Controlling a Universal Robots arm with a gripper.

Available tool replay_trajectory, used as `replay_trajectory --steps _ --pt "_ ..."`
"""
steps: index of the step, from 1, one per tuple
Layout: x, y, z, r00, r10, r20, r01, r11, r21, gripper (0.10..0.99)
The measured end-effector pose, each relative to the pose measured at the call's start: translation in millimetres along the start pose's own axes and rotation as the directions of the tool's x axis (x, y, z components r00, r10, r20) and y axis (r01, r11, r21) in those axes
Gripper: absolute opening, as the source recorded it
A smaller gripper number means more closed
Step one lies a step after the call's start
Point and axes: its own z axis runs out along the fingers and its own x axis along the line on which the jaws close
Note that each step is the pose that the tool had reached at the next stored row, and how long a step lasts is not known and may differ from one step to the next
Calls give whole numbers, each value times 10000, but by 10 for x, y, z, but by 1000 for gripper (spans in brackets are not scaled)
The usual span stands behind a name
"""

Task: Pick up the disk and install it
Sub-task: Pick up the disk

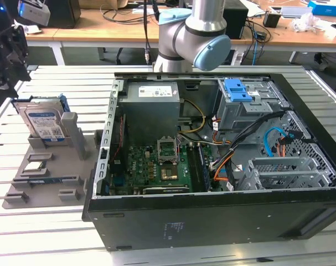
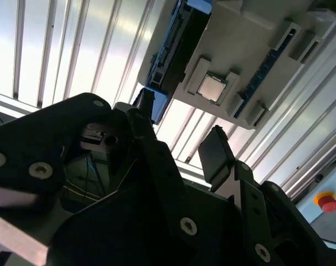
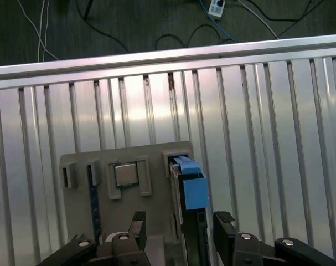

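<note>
The disk has its lower edge enclosed by the grey holder, so my gripper should next pick it up by its thin top edge [image 1: 40, 100] to install it.
The disk [image 1: 43, 123], a silver drive with a white-and-blue label in a blue carrier frame, stands on edge in a grey holder [image 1: 51, 166] at the exterior view's left. My gripper [image 1: 10, 77] hangs above it, a little apart from its top edge. In the first wrist view the disk's blue edge [image 3: 190, 188] lies in line with the gap of my gripper [image 3: 180, 227], and the black fingers [image 3: 223, 224] stand open with nothing held. In the second wrist view the disk [image 2: 176, 44] sits beyond the open gripper [image 2: 181, 144].
An open black computer case [image 1: 212, 216] lies at the exterior view's middle and right, with a drive cage and a bare blue bracket [image 1: 237, 90] at its far side. A small square chip [image 3: 126, 174] sits in the holder beside the disk. Ribbed metal table [image 3: 267, 138] all around.
</note>
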Motion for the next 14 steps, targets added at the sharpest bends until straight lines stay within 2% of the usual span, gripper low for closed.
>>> replay_trajectory --steps 14 --pt "-76 -16 178 10000 -20 -1 20 10000 -1 600"
